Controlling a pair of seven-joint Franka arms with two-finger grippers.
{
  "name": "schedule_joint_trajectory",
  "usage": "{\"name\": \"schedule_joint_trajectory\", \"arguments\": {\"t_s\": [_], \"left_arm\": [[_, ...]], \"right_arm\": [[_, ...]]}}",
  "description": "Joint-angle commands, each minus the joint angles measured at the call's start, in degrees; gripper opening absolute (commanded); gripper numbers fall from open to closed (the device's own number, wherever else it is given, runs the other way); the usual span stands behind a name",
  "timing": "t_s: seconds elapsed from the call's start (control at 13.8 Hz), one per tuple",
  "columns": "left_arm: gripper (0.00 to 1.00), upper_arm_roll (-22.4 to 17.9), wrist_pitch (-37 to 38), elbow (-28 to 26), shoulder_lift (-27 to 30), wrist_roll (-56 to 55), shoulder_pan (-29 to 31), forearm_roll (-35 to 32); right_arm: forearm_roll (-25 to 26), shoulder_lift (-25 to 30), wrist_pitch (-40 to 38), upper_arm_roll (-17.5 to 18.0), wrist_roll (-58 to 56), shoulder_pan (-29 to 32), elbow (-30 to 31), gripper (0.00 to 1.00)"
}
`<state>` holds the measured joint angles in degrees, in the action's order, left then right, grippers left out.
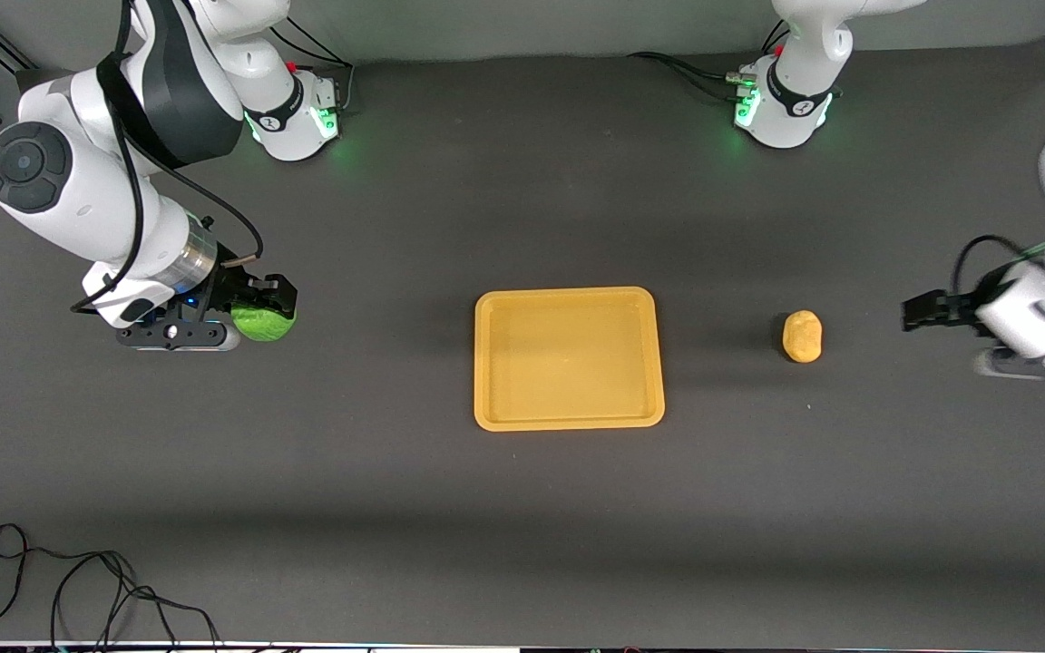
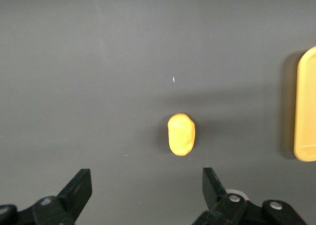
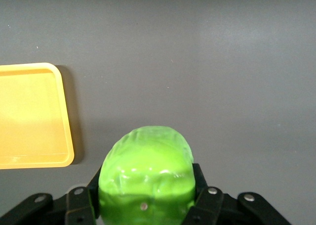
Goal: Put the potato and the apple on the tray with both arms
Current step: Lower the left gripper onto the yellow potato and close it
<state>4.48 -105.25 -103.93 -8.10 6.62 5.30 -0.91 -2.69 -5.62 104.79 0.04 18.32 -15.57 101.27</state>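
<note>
My left gripper grabs the potato by its long sides next, to place the potato (image 1: 802, 336) on the tray (image 1: 568, 357).
The yellow-orange tray (image 1: 568, 357) lies on the middle of the dark table. The green apple (image 1: 264, 322) is held between the fingers of my right gripper (image 1: 276, 304), toward the right arm's end of the table; it fills the right wrist view (image 3: 145, 178), with the tray's corner (image 3: 34, 116) beside it. The yellow-tan potato (image 1: 802, 336) lies on the table between the tray and my left gripper (image 1: 920, 313). The left gripper is open and empty, a short way from the potato, toward the left arm's end. The left wrist view shows the potato (image 2: 181, 134) ahead of the spread fingers (image 2: 212, 183).
Black cables (image 1: 78, 589) lie at the table's edge nearest the front camera, toward the right arm's end. The arm bases (image 1: 781, 100) stand along the table's edge farthest from the front camera.
</note>
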Motion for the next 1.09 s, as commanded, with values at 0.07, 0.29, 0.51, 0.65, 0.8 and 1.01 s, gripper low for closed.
{"name": "schedule_joint_trajectory", "arguments": {"t_s": [0.07,0.29,0.51,0.65,0.8,1.01], "left_arm": [[0.99,0.36,-5.48,-11.81,2.65,3.91,0.68,0.03],[0.95,0.45,-17.92,-20.33,-1.2,4.1,0.07,0.21],[0.88,0.53,-23.84,-21.23,-9.63,4.19,-0.46,0.29],[0.89,0.53,-25.97,-20.88,-12.72,4.36,-0.03,1.86],[0.95,0.54,-25.01,-19.48,-12.82,6.9,-0.46,7.3],[0.97,0.62,-24.65,-18.95,-12.73,7.79,-0.9,9.7]], "right_arm": [[-0.47,0.44,0.85,-0.22,0.93,-0.25,0.24,0.31],[-0.47,0.35,0.85,-0.22,0.93,-0.16,0.15,0.31],[-0.47,0.26,0.85,-0.22,0.93,-0.16,0.06,0.31],[-0.38,0.26,0.85,-0.22,0.93,-0.16,0.06,0.31],[-0.38,0.26,0.85,-0.22,0.93,-0.16,0.06,0.31],[-0.47,0.17,0.85,-0.22,0.93,-0.16,0.06,0.31]]}}
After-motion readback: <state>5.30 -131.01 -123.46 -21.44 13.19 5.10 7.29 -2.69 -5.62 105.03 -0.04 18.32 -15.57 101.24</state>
